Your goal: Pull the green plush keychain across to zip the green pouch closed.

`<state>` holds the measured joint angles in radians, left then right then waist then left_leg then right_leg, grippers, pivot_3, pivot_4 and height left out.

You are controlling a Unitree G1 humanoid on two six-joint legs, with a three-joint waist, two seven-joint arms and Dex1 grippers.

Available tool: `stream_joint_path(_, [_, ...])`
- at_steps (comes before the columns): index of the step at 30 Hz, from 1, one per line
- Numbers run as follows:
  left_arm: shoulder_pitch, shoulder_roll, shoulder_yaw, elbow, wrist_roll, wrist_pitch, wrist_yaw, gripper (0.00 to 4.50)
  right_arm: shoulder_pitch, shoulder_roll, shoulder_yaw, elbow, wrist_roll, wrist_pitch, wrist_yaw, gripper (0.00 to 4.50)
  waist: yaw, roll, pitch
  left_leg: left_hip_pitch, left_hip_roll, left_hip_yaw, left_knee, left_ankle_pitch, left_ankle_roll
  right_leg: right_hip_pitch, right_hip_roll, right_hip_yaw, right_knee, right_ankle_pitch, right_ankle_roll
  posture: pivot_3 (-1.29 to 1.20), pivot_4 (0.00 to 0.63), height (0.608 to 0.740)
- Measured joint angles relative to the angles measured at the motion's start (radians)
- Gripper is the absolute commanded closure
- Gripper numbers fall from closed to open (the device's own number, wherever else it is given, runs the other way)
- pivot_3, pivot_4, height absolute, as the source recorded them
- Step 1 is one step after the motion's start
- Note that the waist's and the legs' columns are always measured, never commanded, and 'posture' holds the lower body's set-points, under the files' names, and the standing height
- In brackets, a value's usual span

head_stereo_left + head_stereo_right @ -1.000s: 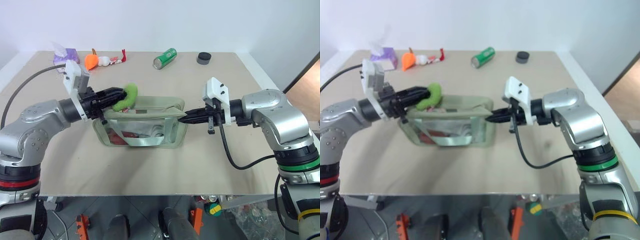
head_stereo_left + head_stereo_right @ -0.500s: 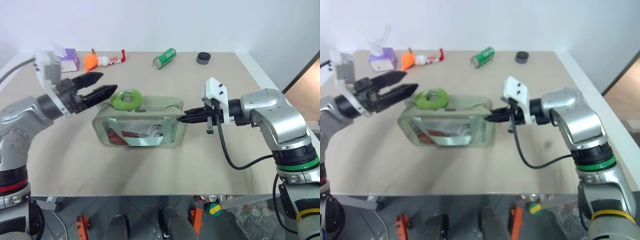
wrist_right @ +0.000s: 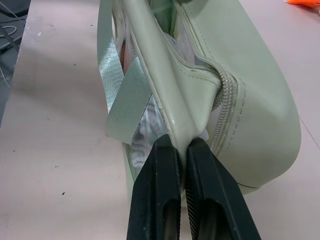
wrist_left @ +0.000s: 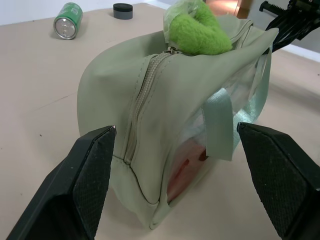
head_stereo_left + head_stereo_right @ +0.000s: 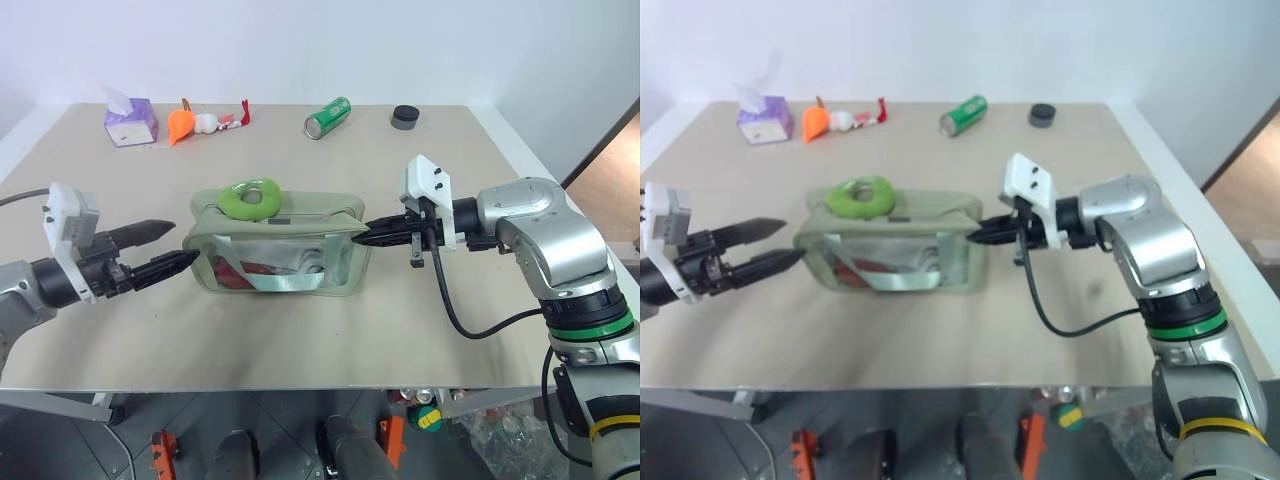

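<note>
The green pouch's end panel bulges wide. My left gripper will next grab the soft fold that juts out at its front edge.
The green pouch lies in the middle of the table, red items showing through its clear side. On its top, at the left end, rests the green plush keychain, with nothing gripping it. In the left wrist view the zipper running down from the keychain looks shut. My left gripper hovers open just left of the pouch, a small gap away from it. My right gripper is shut on the fabric edge at the pouch's right end, seen close up as pinched fabric.
Along the table's far edge stand a purple tissue box, an orange toy, a lying green can and a black round cap. Bare tabletop lies in front of the pouch and to its left.
My left gripper let go of the keychain, opened wide and drew back left and down, off the pouch. The keychain now lies on the pouch's top. The right gripper kept still.
</note>
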<state>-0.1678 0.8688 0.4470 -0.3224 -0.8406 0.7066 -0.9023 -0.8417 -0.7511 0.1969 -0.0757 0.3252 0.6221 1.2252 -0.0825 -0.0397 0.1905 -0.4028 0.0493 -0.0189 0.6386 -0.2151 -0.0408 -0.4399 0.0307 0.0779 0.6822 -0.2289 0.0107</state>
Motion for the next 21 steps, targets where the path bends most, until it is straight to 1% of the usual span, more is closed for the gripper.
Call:
stream_joint_path(7, [-0.043,-0.03,-0.071,0.041,0.049,-0.022,0.014,0.49,0.002,0.0,0.0,-0.003,0.001,0.004,-0.001,4.5,-0.001,0.0,0.0,0.0,0.0,0.0,-0.001,0.0,0.0,0.0,0.001,0.0,0.0,0.0,0.0,0.0,0.15,0.74])
stream_joint_path(10, [-0.044,-0.04,-0.085,0.049,0.057,-0.031,0.021,1.26,0.004,-0.003,0.0,-0.007,0.002,0.007,-0.003,4.5,-0.001,0.0,0.0,0.0,0.0,0.0,-0.001,0.0,0.0,0.0,0.001,0.0,0.0,0.0,0.0,0.0,0.15,0.74])
stream_joint_path(12, [-0.046,-0.051,-0.085,0.049,0.051,-0.032,0.018,1.99,0.005,-0.005,0.0,-0.009,0.002,0.009,-0.003,4.5,-0.001,0.0,0.0,0.0,0.0,0.0,-0.001,0.0,0.0,0.0,0.001,0.0,0.0,0.0,0.0,0.0,0.15,0.74])
stream_joint_path(17, [-0.047,-0.061,-0.085,0.047,0.036,-0.031,0.02,3.61,0.005,-0.006,0.0,-0.01,0.002,0.012,-0.003,4.5,0.0,0.0,0.0,0.0,0.0,0.0,-0.001,0.0,0.0,0.0,0.001,0.0,0.0,0.0,0.0,0.0,0.15,0.74])
stream_joint_path(18, [-0.047,-0.063,-0.085,0.046,0.034,-0.03,0.023,4.09,0.005,-0.006,0.0,-0.01,0.002,0.012,-0.003,4.5,0.0,0.0,0.0,0.0,0.0,0.0,-0.001,0.0,0.0,0.0,0.001,0.0,0.0,0.0,0.0,0.0,0.15,0.74])
stream_joint_path(19, [-0.047,-0.063,-0.085,0.046,0.034,-0.03,0.023,4.34,0.005,-0.006,0.0,-0.01,0.002,0.012,-0.003,4.5,0.0,0.0,0.0,0.0,0.0,0.0,-0.001,0.0,0.0,0.0,0.001,0.0,0.0,0.0,0.0,0.0,0.15,0.74])
stream_joint_path(20, [-0.047,-0.064,-0.085,0.042,0.034,-0.028,0.024,4.48,0.005,-0.006,0.0,-0.01,0.002,0.011,-0.002,4.5,0.0,0.0,0.0,0.0,0.0,0.0,-0.001,0.0,0.0,0.0,0.001,0.0,0.0,0.0,0.0,0.0,0.15,0.74])
stream_joint_path(21, [-0.047,-0.065,-0.085,0.037,0.034,-0.026,0.029,4.48,0.005,-0.006,0.0,-0.01,0.002,0.011,-0.002,4.5,0.0,0.0,0.0,0.0,0.0,0.0,-0.001,0.0,0.0,0.0,0.001,0.0,0.0,0.0,0.0,0.0,0.15,0.74])
